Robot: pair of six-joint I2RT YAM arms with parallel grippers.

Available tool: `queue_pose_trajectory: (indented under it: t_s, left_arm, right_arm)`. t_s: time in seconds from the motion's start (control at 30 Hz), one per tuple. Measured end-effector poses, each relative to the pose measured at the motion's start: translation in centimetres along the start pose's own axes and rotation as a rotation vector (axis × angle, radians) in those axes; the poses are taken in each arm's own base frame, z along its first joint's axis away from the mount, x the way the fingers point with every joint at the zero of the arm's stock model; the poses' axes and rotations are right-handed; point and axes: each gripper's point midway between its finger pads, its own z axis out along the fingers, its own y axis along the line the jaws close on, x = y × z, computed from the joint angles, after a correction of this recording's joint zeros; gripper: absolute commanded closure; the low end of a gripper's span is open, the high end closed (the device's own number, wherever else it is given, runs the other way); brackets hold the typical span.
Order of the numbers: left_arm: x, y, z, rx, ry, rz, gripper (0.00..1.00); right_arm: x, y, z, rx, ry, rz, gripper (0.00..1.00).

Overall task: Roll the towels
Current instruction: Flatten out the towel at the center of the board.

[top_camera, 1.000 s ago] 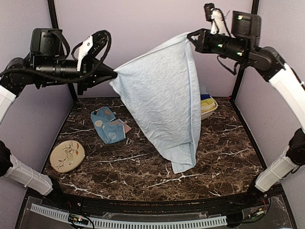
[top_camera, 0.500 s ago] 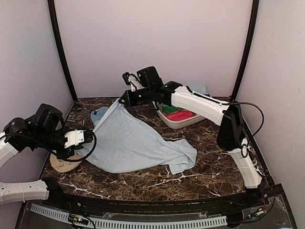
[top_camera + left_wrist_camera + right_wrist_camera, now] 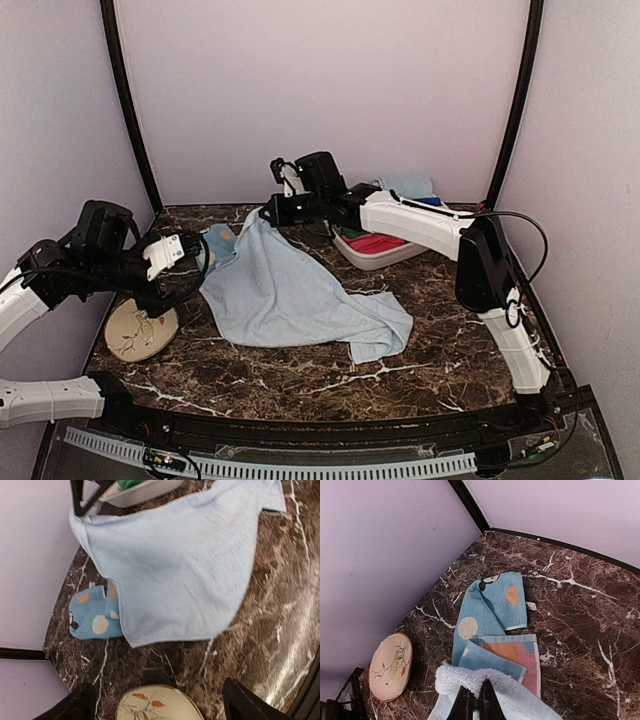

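Next, my left gripper grabs the pale blue towel's lifted far corner, to free my right gripper to spread the towel for rolling.
The plain pale blue towel (image 3: 300, 295) (image 3: 185, 570) lies spread and rumpled across the middle of the marble table. Its far corner is lifted, with my right gripper (image 3: 268, 212) (image 3: 475, 696) shut on the fluffy edge (image 3: 470, 677). The spotted blue towel (image 3: 222, 240) (image 3: 92, 617) (image 3: 490, 610) lies crumpled at the back left, partly under the pale one. My left gripper (image 3: 195, 262) (image 3: 157, 687) hovers left of the pale towel's near-left corner. It is open, with nothing between its fingers (image 3: 245, 702).
A round beige plate with a drawing (image 3: 140, 330) (image 3: 157, 707) (image 3: 390, 666) lies at the left, under my left gripper. A white basin (image 3: 360, 258) with green and red rolled towels stands at the back right, under the right arm.
The pale blue towel, held up stretched between both grippers a second ago, now lies on the table. My left gripper let go of its corner and drew back left.
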Motion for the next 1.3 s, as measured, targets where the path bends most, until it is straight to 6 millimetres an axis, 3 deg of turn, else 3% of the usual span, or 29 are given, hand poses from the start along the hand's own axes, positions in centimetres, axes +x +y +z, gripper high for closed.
queue_pose_trajectory:
  t_s: [0.13,0.2,0.4,0.57,0.63,0.83,1.0,1.07,1.3]
  left_arm:
    - [-5.0,4.0,2.0,-0.093,-0.107,-0.063,0.1]
    - [-6.5,5.1,3.6,-0.115,-0.138,-0.068,0.1]
    - [-7.4,6.7,8.0,-0.112,-0.125,-0.081,0.13]
    - [-7.9,8.4,8.0,-0.067,-0.17,-0.163,0.17]
    - [-8.6,8.1,7.6,-0.03,-0.203,-0.165,0.18]
    - [-11.0,4.6,5.2,0.201,-0.299,-0.079,0.2]
    - [-11.1,3.2,4.4,0.269,-0.316,-0.004,0.28]
    - [-10.9,3.0,4.5,0.276,-0.309,0.017,0.35]
    - [-10.8,3.2,4.7,0.257,-0.306,0.044,0.75]
  right_arm:
    - [1.9,2.1,0.2,-0.026,0.036,-0.009,1.0]
    - [3.3,3.5,0.1,-0.044,0.065,-0.015,1.0]
    - [5.8,7.5,-1.9,-0.128,0.108,-0.017,1.0]
    - [5.5,9.5,-4.4,-0.221,0.084,0.023,1.0]
    - [5.1,10.4,-5.0,-0.269,0.068,0.038,1.0]
    - [4.9,12.3,-5.9,-0.394,0.077,0.072,1.0]
    - [5.0,13.5,-6.5,-0.467,0.095,0.076,1.0]
    - [5.0,13.9,-6.7,-0.49,0.103,0.077,1.0]
    - [5.5,14.5,-7.1,-0.532,0.133,0.075,1.0]
